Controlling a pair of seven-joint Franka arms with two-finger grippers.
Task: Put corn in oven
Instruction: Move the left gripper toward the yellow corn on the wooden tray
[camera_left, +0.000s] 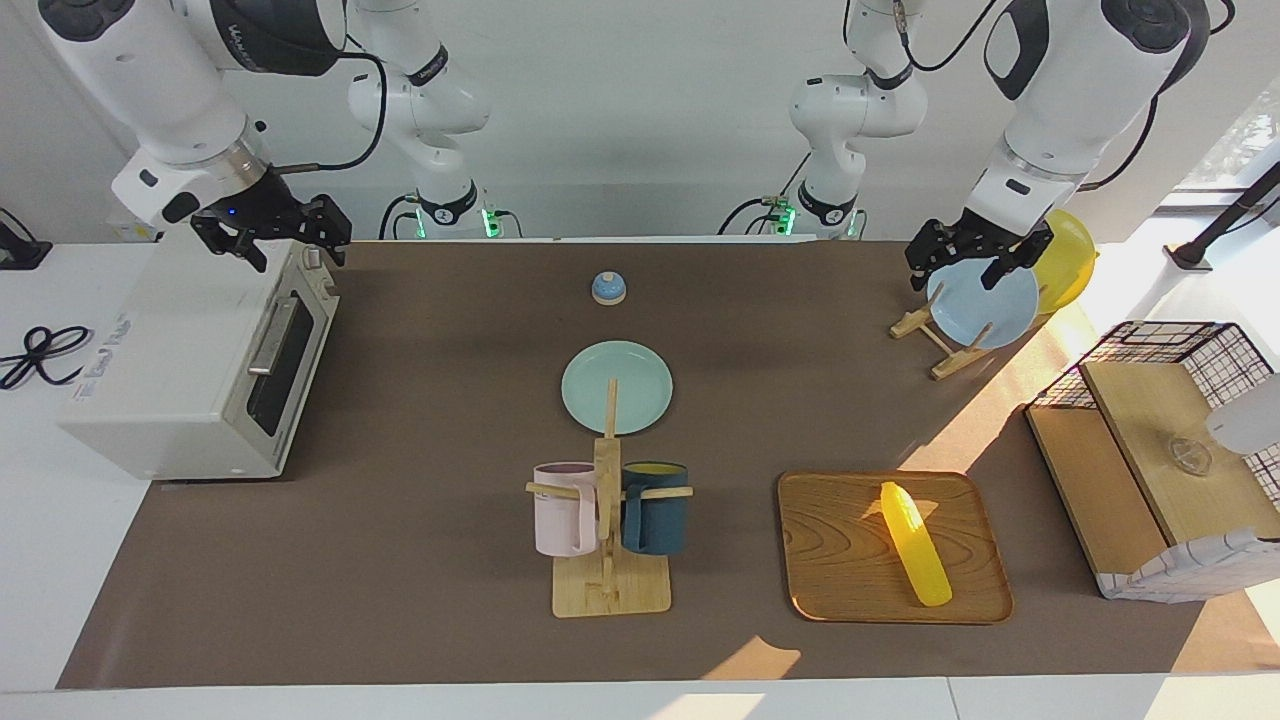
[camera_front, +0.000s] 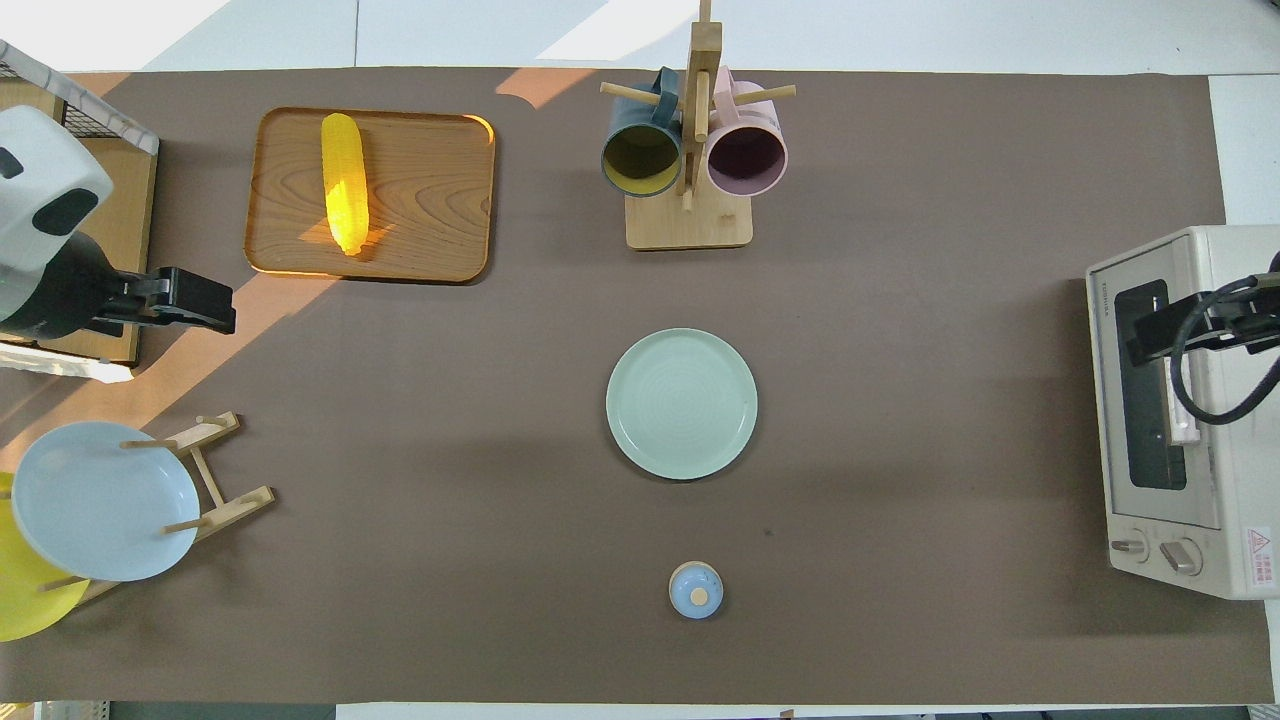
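The yellow corn should be picked up next by its middle (camera_front: 344, 180) with my left gripper. The corn can then be carried from the wooden tray to the light green plate.
The yellow corn (camera_left: 915, 542) lies on a wooden tray (camera_left: 840, 560) toward the left arm's end of the table; it also shows in the overhead view (camera_front: 343, 185). The off-white oven (camera_left: 170, 400) stands at the right arm's end with its dark glass door shut; it also shows in the overhead view (camera_front: 1225, 470). My right gripper (camera_left: 290, 250) hangs open and empty over the oven's top, as the overhead view (camera_front: 1140, 345) also shows. My left gripper (camera_left: 955, 272) hangs open and empty between the plate rack and the wooden tray, apart from the corn, and also shows in the overhead view (camera_front: 215, 310).
A wooden plate rack (camera_left: 945, 350) holds a light blue plate (camera_left: 985, 305) and a yellow plate (camera_left: 1070, 255). A green plate (camera_left: 616, 387) lies mid-table, with a small blue bell (camera_left: 608, 288) nearer the robots. A mug rack (camera_left: 608, 560) carries a pink and a dark blue mug. A wire-and-wood basket (camera_left: 1160, 470) stands at the left arm's end.
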